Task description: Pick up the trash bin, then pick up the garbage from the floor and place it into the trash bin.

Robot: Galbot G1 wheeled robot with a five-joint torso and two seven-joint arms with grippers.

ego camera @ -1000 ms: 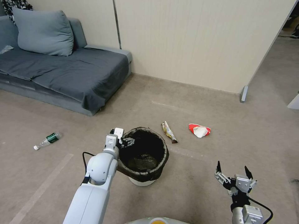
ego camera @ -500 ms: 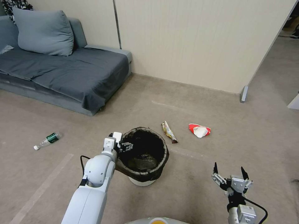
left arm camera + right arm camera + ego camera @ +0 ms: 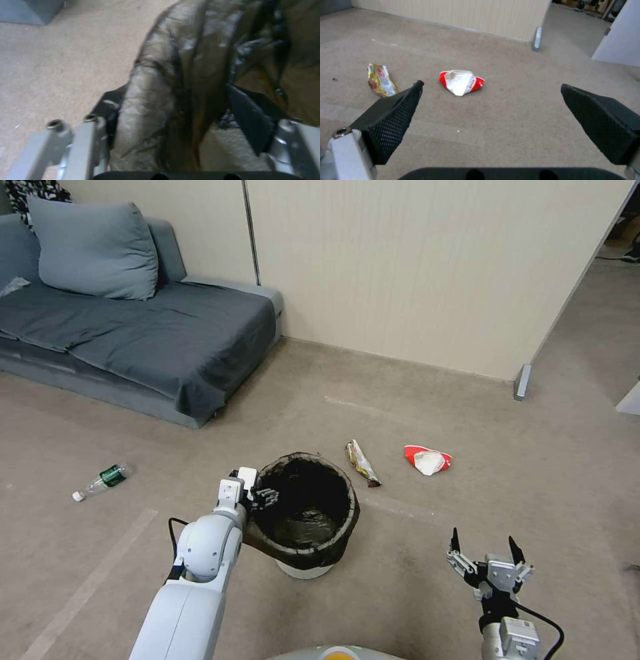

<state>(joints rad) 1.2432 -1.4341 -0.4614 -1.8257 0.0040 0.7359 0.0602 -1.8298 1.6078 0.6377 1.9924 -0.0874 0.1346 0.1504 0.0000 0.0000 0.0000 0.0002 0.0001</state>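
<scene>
Next, my left gripper grabs the trash bin by its thin liner-covered rim, since the trash bin's round opening [image 3: 307, 501] is far wider than my fingers span.
The trash bin [image 3: 322, 557] stands on the floor in front of me, white with a dark liner [image 3: 186, 62] folded over its rim. My left gripper [image 3: 261, 493] is closing and straddles the bin's left rim, one finger outside and one inside [image 3: 176, 112]. Garbage lies around: a slim gold wrapper [image 3: 362, 463] [image 3: 380, 80] just right of the bin, a red-and-white crumpled wrapper [image 3: 427, 459] [image 3: 461, 81] farther right, and a clear green-labelled bottle [image 3: 102, 481] far left. My right gripper [image 3: 483, 545] [image 3: 491, 87] hangs open and empty at lower right, facing the red-and-white wrapper.
A grey sofa [image 3: 133, 333] with a cushion fills the back left. A beige partition wall [image 3: 413, 267] runs along the back, ending at a post foot [image 3: 522, 381]. Open carpet lies between the bin and the wall.
My left gripper has sunk lower over the bin's rim and drawn slightly toward me. My right gripper has dropped a little and shifted left. The bin and litter stay put.
</scene>
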